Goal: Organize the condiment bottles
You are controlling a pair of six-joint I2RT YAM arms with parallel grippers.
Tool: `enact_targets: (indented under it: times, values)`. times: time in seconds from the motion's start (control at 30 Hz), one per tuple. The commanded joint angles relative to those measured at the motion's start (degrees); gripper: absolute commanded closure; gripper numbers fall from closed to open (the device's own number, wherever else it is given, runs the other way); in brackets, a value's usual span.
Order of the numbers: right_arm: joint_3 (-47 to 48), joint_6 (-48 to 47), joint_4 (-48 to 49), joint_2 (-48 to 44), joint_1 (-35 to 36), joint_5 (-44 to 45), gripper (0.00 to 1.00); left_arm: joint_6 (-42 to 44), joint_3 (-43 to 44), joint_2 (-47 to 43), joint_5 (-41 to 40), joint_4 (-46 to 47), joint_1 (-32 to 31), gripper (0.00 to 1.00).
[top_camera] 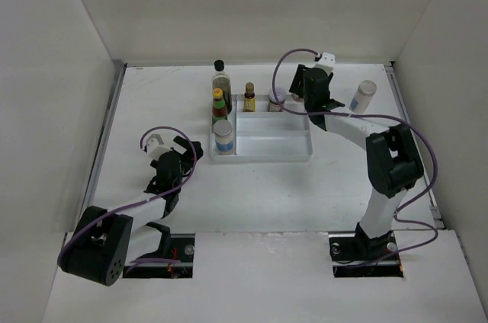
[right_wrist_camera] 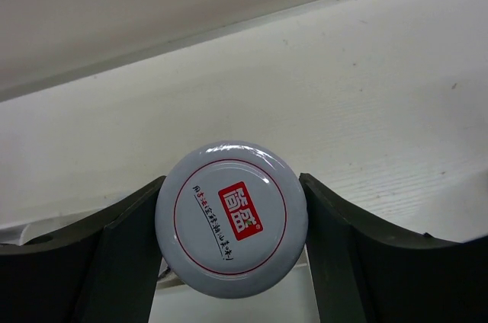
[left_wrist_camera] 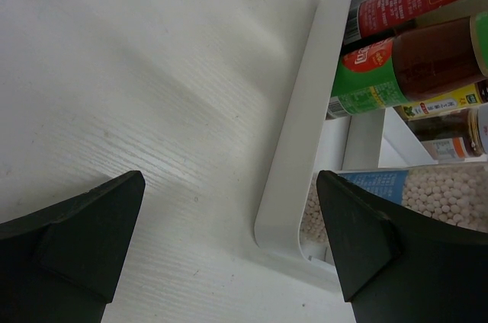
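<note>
I'm holding the jar above the tray's back corner and rim; it would drop from too high if my right gripper opened now. I should lower the jar about 7 cm first, then let go.
A white ridged tray (top_camera: 282, 140) holds several condiment bottles: a tall clear black-capped one (top_camera: 221, 79), a green-red yellow-capped one (top_camera: 219, 107), a small amber one (top_camera: 249, 99) and a white shaker (top_camera: 223, 137). My right gripper (top_camera: 305, 82) is shut on a small jar (top_camera: 276, 98) at the tray's back edge. In the right wrist view its fingers (right_wrist_camera: 335, 231) press both sides of the jar's grey lid (right_wrist_camera: 231, 219). My left gripper (top_camera: 185, 154) is open and empty on the table, left of the tray. Another white shaker (top_camera: 364, 97) stands outside the tray, to the right.
The left wrist view shows the tray's near left corner (left_wrist_camera: 297, 148) between the open jaws, with the bead-filled shaker (left_wrist_camera: 438, 193) and the green-red bottle (left_wrist_camera: 404, 64) behind its rim. White walls enclose the table on three sides.
</note>
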Motion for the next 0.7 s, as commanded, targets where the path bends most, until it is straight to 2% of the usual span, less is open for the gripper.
enact_targets:
  times: [0.0, 0.27, 0.37, 0.43, 0.53, 0.67]
  values:
    - [5.1, -0.3, 4.1, 1.6, 0.3, -1.0, 0.50, 0.6, 1.5, -0.5, 0.3, 3.1, 0.4, 0.00]
    - [4.7, 0.5, 3.6, 5.3, 1.4, -1.7, 0.48, 0.6, 2.0, 0.8, 0.4, 3.2, 0.1, 0.00]
    - [4.6, 0.9, 1.9, 6.6, 1.7, -1.8, 0.42, 0.6, 1.9, 0.8, 0.7, 3.3, 0.3, 0.00]
    - [4.0, 1.1, 1.0, 7.0, 2.1, -1.6, 0.35, 0.6, 1.9, 0.5, 0.5, 3.3, 0.2, 0.00]
    - [3.2, 1.8, 0.8, 6.6, 2.2, -1.5, 0.16, 0.6, 1.9, 0.8, 0.8, 3.3, 0.6, 0.00]
    - [0.3, 2.2, 1.5, 1.5, 1.8, -0.2, 0.10, 0.6, 1.7, 0.3, 0.7, 3.3, 0.5, 0.00]
